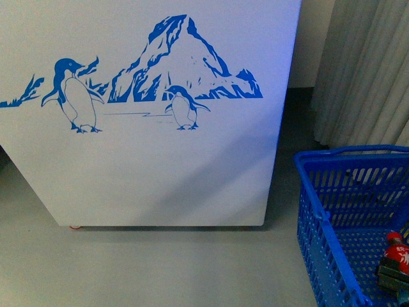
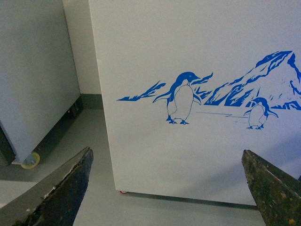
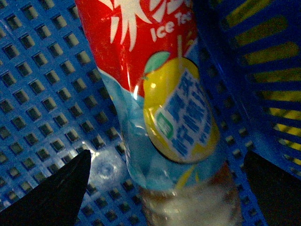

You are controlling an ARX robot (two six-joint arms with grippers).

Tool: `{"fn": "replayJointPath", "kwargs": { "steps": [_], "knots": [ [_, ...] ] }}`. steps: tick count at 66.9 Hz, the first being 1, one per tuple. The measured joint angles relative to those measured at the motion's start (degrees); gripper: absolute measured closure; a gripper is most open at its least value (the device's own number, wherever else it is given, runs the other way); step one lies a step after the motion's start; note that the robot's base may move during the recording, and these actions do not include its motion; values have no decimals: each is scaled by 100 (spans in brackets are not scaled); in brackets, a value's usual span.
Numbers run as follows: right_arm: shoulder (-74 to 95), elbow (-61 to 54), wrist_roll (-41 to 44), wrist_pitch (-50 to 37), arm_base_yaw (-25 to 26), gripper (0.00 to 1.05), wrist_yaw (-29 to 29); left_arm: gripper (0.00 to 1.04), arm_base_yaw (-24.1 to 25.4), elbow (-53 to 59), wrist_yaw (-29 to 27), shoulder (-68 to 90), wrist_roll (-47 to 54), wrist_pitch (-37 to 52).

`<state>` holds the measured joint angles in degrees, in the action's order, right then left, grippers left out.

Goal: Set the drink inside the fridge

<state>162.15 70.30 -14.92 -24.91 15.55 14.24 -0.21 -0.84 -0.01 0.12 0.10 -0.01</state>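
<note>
The robot's right gripper will grab the drink (image 3: 160, 94) by its labeled body (image 3: 174, 122) next, to put it in the fridge.
The fridge (image 1: 160, 166) shows only its white side with the blue penguin-and-mountain picture; its lids are out of view. It also fills the middle and right of the left wrist view (image 2: 188, 56). The drink (image 1: 397, 251), with a red cap and red label, lies in the blue basket (image 1: 332, 192) at the lower right. In the right wrist view the drink (image 3: 160, 94) is close up on the basket's floor (image 3: 37, 70). My right gripper (image 3: 167, 157) is open with a finger on each side of the bottle, not closed on it. My left gripper (image 2: 167, 151) is open and empty, facing the fridge's side.
A plain grey-white cabinet (image 2: 33, 70) on casters stands beside the fridge, with a floor gap between them. Grey curtains (image 1: 364, 70) hang behind the basket. Grey floor (image 1: 160, 268) lies in front of the fridge. The basket wall (image 3: 263, 70) is close beside the bottle.
</note>
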Motion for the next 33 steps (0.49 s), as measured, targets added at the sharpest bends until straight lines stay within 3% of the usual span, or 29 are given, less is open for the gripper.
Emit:
{"fn": "replayJointPath", "kwargs": {
  "steps": [22, 33],
  "knots": [
    [809, 1082, -96, 730, 81, 8, -31, 8, 0, 0, 0, 0, 0, 0],
    [765, 931, -79, 669, 131, 30, -199, 8, 0, 0, 0, 0, 0, 0]
  ]
}}
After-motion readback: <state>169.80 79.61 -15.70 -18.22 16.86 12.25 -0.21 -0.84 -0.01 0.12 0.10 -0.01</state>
